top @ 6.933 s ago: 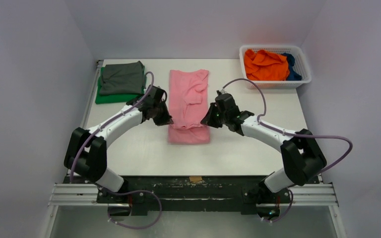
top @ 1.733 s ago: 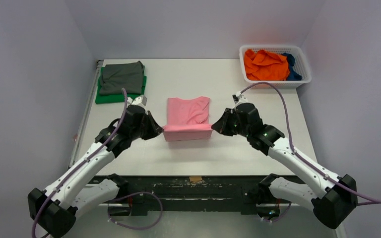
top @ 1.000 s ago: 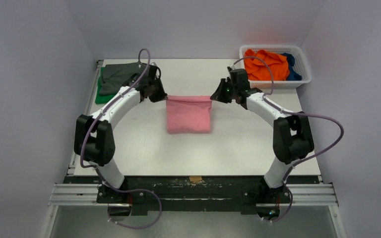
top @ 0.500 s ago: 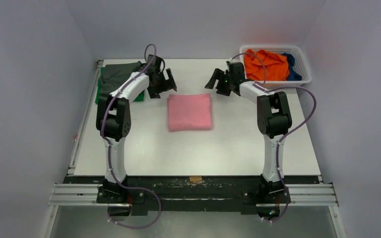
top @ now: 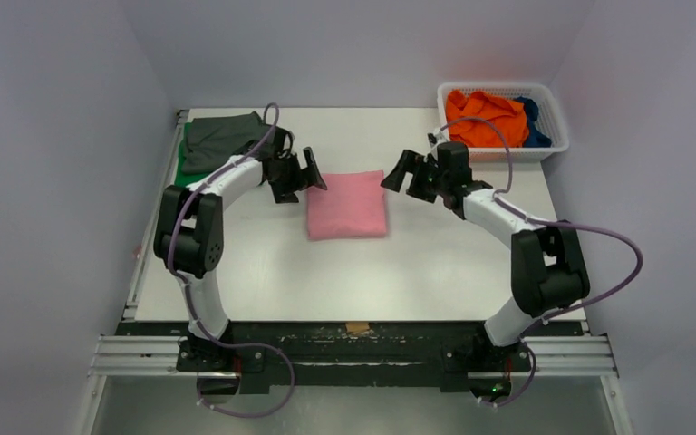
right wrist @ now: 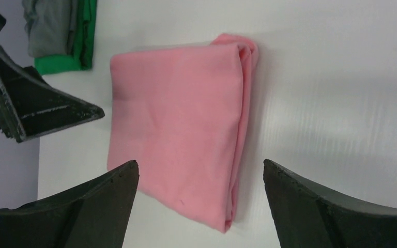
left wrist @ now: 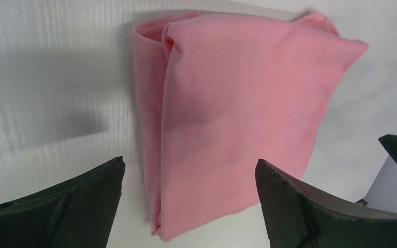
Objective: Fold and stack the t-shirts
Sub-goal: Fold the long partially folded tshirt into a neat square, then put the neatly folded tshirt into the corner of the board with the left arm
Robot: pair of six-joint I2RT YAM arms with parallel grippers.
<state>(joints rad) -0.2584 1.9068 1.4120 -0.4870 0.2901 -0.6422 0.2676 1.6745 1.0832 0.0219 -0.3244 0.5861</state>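
The pink t-shirt is folded. My left gripper will next grab it by its side edge nearest the stack [top: 310,212] [left wrist: 152,132], with the layers together, so it stays folded for stacking.
The pink t-shirt [top: 347,205] lies folded into a flat rectangle mid-table, also in the left wrist view [left wrist: 238,103] and the right wrist view [right wrist: 181,113]. My left gripper [top: 301,180] hovers open at its far left corner, nothing between its fingers [left wrist: 190,161]. My right gripper [top: 401,177] hovers open at the far right corner, also empty [right wrist: 200,163]. A folded grey t-shirt [top: 224,139] rests on a folded green t-shirt [top: 181,172] at the far left. The orange t-shirt [top: 482,118] and the dark blue t-shirt [top: 533,125] lie crumpled in the basket.
The white mesh basket [top: 544,150] stands at the far right corner of the table. The grey and green stack [right wrist: 57,31] and the left gripper's fingers [right wrist: 41,111] show in the right wrist view. Purple cables loop over both arms.
Both grippers carried the pink shirt's near edge over to the far side, folding it in half, then opened and let go. They have since drawn slightly nearer, beside its far corners.
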